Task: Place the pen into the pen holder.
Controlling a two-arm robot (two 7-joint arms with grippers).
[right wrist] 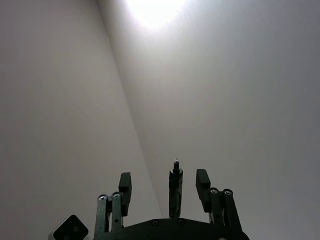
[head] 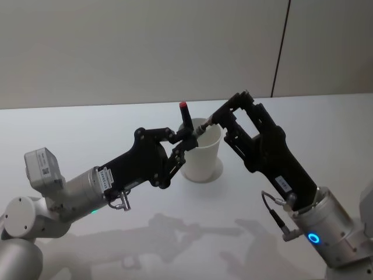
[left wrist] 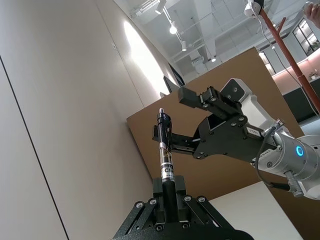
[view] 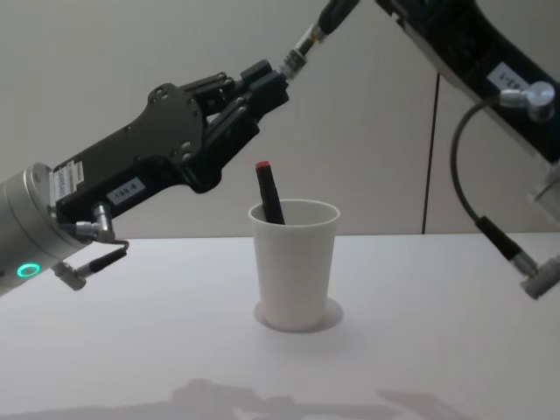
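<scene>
The pen's silver part should stay free to enter the paper cup [view: 295, 267], so my right gripper should next grab the pen by its black end [view: 334, 15].
The pen holder [head: 203, 156] is a white paper cup on the table, also seen in the chest view [view: 294, 267]. My left gripper [head: 189, 138] [view: 273, 85] hovers well above its rim and is shut on a black pen [head: 200, 128] [view: 306, 39] [left wrist: 165, 160]. The pen slants up and to the right, well above the cup. Its far end lies between the fingers of my right gripper [head: 213, 123] [right wrist: 164, 184] [left wrist: 181, 121], which stands open around the pen [right wrist: 175, 190] without touching it.
A second black pen with a red cap [head: 185, 115] [view: 269, 194] stands leaning inside the cup. The white table [head: 87, 128] spreads around the cup. Behind it is a plain wall with a dark vertical seam [head: 281, 49].
</scene>
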